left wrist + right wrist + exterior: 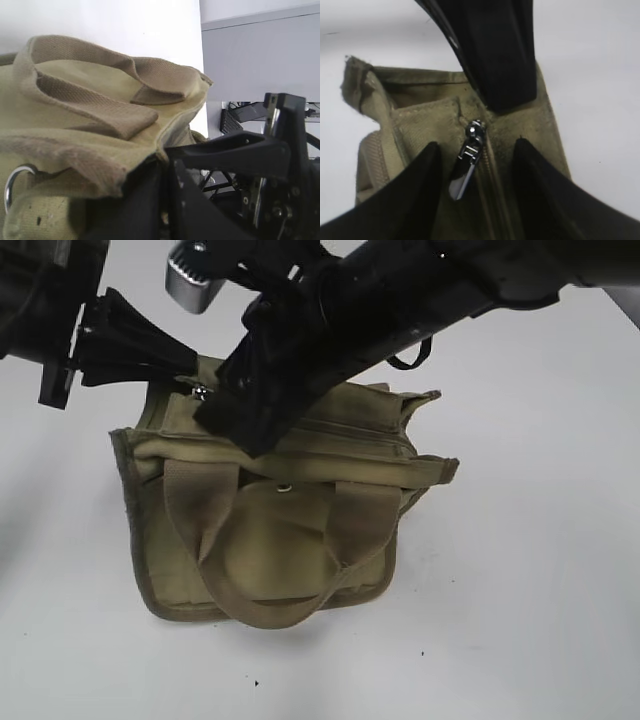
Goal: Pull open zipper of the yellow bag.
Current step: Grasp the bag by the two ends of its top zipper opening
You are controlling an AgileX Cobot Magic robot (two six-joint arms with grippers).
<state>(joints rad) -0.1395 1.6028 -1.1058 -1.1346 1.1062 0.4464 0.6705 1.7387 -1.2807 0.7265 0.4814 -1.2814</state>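
Observation:
The robot's right gripper needs to grip the silver pull tab by its lower end (457, 188) next, as the fingers of the left gripper crowd the slider at the tab's other end.
The olive bag (280, 540) stands on the white table, a webbing handle hanging in a loop down the front. My left gripper (190, 375) comes in from the left and is shut on the bag's top left corner; in the left wrist view it (167, 162) pinches the fabric edge of the bag (75, 100). My right gripper (245, 435) reaches down onto the top panel. It (476, 150) stands open astride the zipper (492, 210), with the silver pull tab (465, 167) lying between the fingers and touching neither. The left gripper's fingers (495, 60) hold the bag's end just beyond the slider.
The white table (540, 570) surrounds the bag on all sides. A round snap button (285, 487) sits on the front pocket. A metal ring (12, 182) hangs at the bag's side. A grey cabinet (260, 55) stands behind.

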